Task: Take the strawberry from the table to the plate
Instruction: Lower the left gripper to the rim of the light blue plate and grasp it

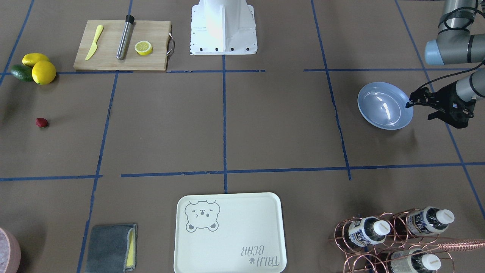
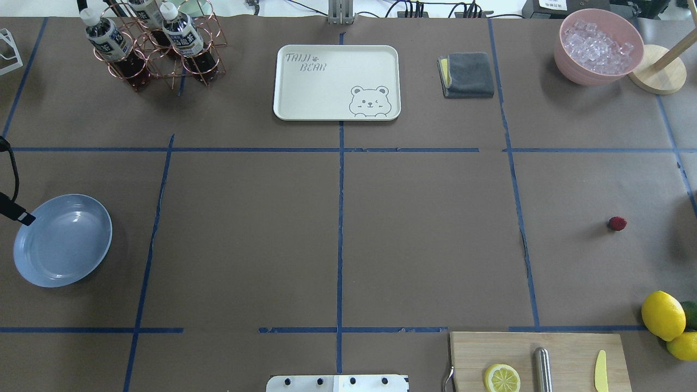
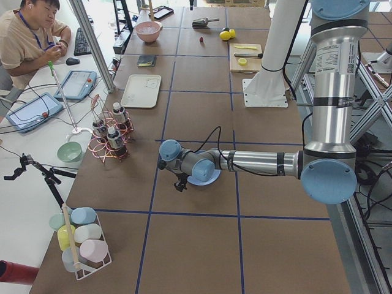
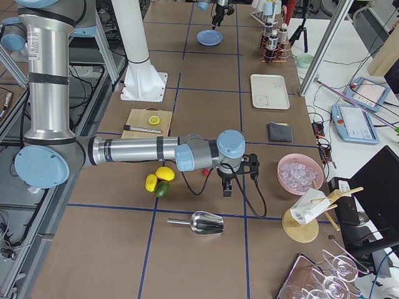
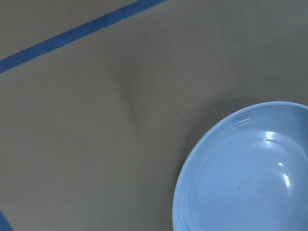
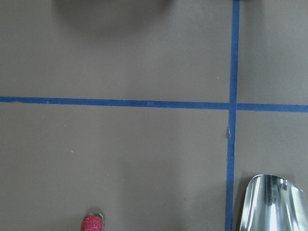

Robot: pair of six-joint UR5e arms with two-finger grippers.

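Note:
I should grab the plate by its rim (image 1: 408, 101) with my left gripper next. Then I can bring the plate over for the strawberry (image 1: 41, 122).
The strawberry (image 1: 41, 122) (image 2: 617, 223) lies alone on the brown table (image 1: 265, 132), a small dark-red berry, far from the plate. The right wrist view catches the strawberry (image 6: 92, 223) at its bottom edge. The light-blue plate (image 1: 384, 105) (image 2: 62, 239) (image 5: 245, 173) sits empty at the opposite end. My left gripper (image 1: 418, 110) hangs at the plate's outer rim, fingers apart and holding nothing. My right gripper (image 4: 225, 187) shows only in the exterior right view, hanging just beyond the strawberry (image 4: 205, 172), wide open.
Lemons and a lime (image 1: 38, 68) lie near the strawberry, beside a cutting board (image 1: 121, 45) with knife, metal bar and lemon half. A metal scoop (image 6: 272, 204), bear tray (image 1: 229, 233), bottle rack (image 1: 394, 235), grey cloth (image 1: 111, 248) and ice bowl (image 2: 599, 46) stand around.

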